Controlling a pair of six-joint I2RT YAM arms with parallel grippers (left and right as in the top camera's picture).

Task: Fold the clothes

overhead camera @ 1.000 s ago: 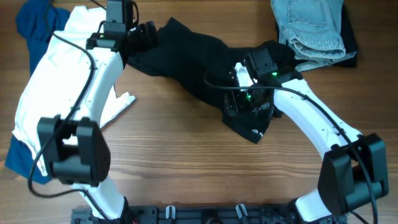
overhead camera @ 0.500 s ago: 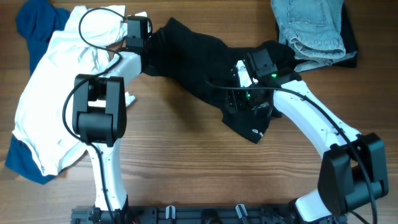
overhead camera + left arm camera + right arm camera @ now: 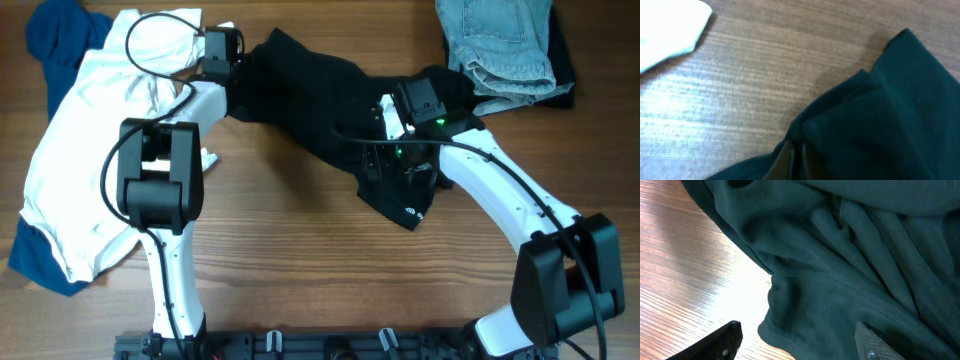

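Observation:
The right gripper grabs the black garment (image 3: 310, 80) by its hem next, well apart from my left gripper's fold, to spread out the garment for folding.
A black garment (image 3: 310, 80) lies crumpled across the middle of the wooden table, running from the upper left down to the lower right. At its upper-left end, my left gripper (image 3: 243, 62) is shut on a fold of the cloth. The left wrist view shows the two fingers pressed together at the gripper (image 3: 797, 150) with dark fabric (image 3: 890, 115) pinched between them. My right gripper (image 3: 398, 178) hovers over the garment's lower-right part. In the right wrist view it (image 3: 799, 330) stands open, one finger over bare wood and the other over the cloth (image 3: 840, 270), straddling the hem.
A white garment (image 3: 90, 150) and a blue one (image 3: 55, 35) lie heaped at the left; a corner of the white cloth (image 3: 665, 30) shows near my left gripper. Folded jeans (image 3: 500, 40) rest on a dark garment (image 3: 564, 62) at the top right.
My left arm has dropped low towards the black garment's upper-left end, and its gripper has closed on the cloth. The right arm has stayed put.

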